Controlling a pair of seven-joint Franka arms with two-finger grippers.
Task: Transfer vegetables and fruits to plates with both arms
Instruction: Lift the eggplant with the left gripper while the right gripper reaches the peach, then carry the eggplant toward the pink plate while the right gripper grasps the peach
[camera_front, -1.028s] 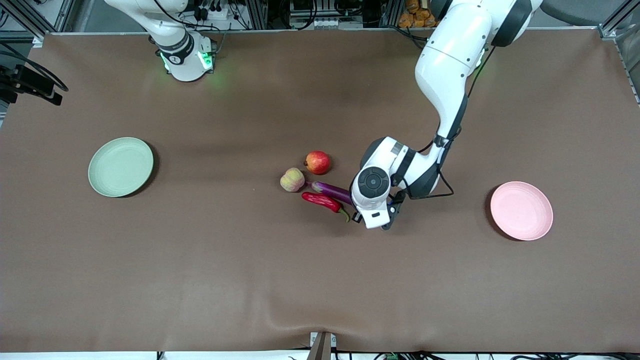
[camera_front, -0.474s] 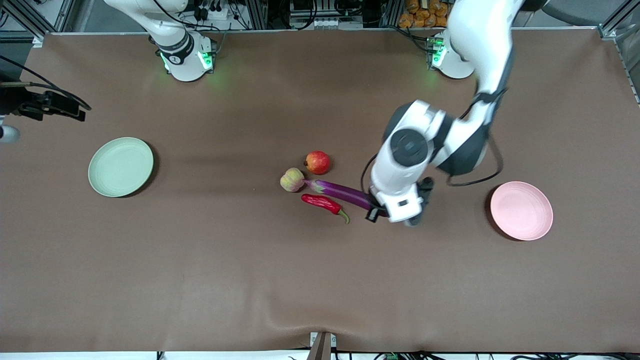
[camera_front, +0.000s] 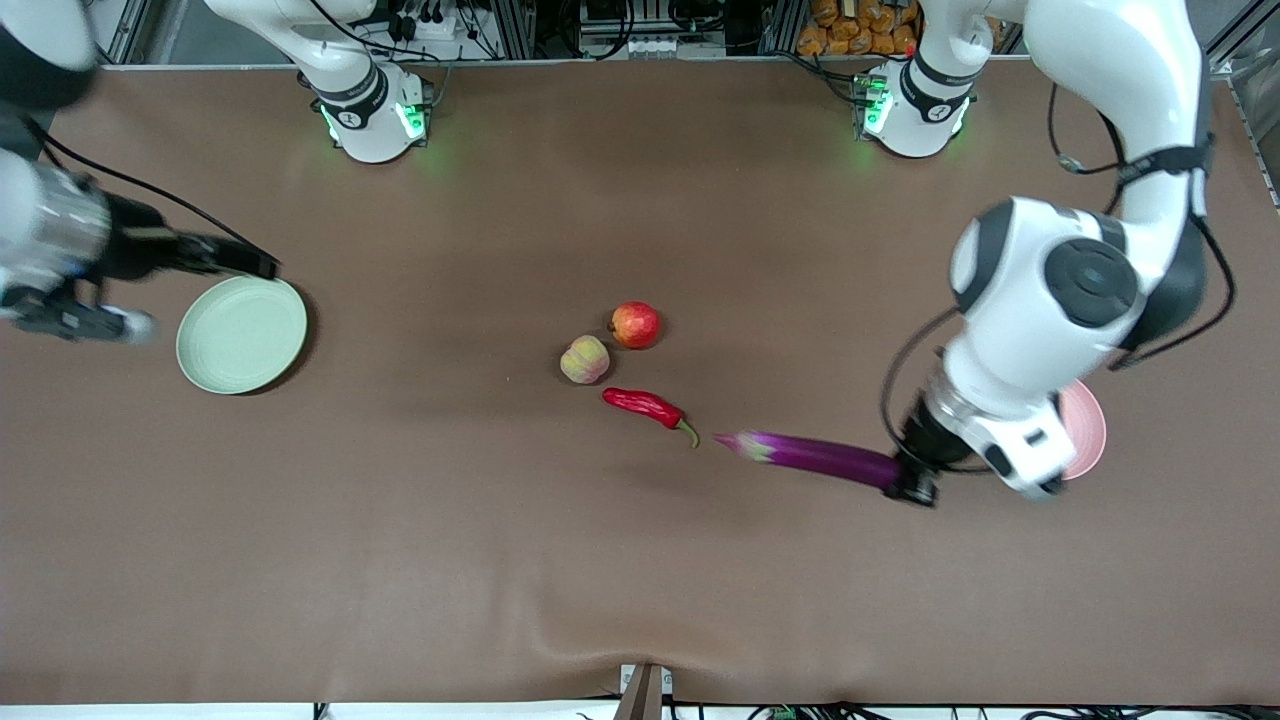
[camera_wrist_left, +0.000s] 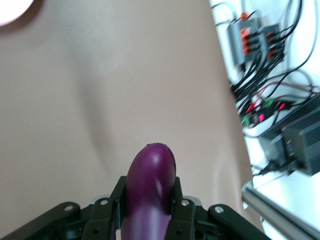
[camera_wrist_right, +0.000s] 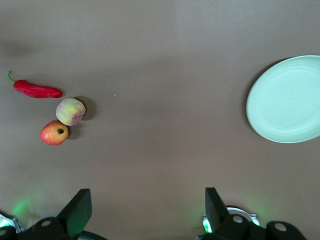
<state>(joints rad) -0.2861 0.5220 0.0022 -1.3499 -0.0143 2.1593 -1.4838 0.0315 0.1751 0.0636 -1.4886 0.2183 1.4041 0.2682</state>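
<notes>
Next, my right gripper grabs the peach-like fruit by its round middle (camera_front: 584, 359) to transfer it to the green plate (camera_front: 240, 335).
My left gripper (camera_front: 908, 482) is shut on the thick end of the purple eggplant (camera_front: 810, 455) and holds it in the air beside the pink plate (camera_front: 1092, 428), which my wrist half hides. In the left wrist view the eggplant (camera_wrist_left: 150, 192) sits between the fingers of the left gripper (camera_wrist_left: 148, 190). The red chili (camera_front: 645, 405), the peach-like fruit (camera_front: 585, 360) and the red fruit (camera_front: 636, 325) lie together mid-table. My right gripper (camera_front: 245, 264) is open and empty, up in the air by the green plate (camera_front: 240, 335). The right wrist view shows the open right gripper (camera_wrist_right: 145, 210), the chili (camera_wrist_right: 37, 90), both fruits and the green plate (camera_wrist_right: 287, 100).
The brown table cover (camera_front: 640, 560) runs under everything. The arm bases (camera_front: 375, 120) stand along the table edge farthest from the front camera. Cables and power units (camera_wrist_left: 270, 100) lie off the table's edge in the left wrist view.
My left gripper has lifted the eggplant out of the group and carried it toward the pink plate. My right arm has swung into view next to the green plate.
</notes>
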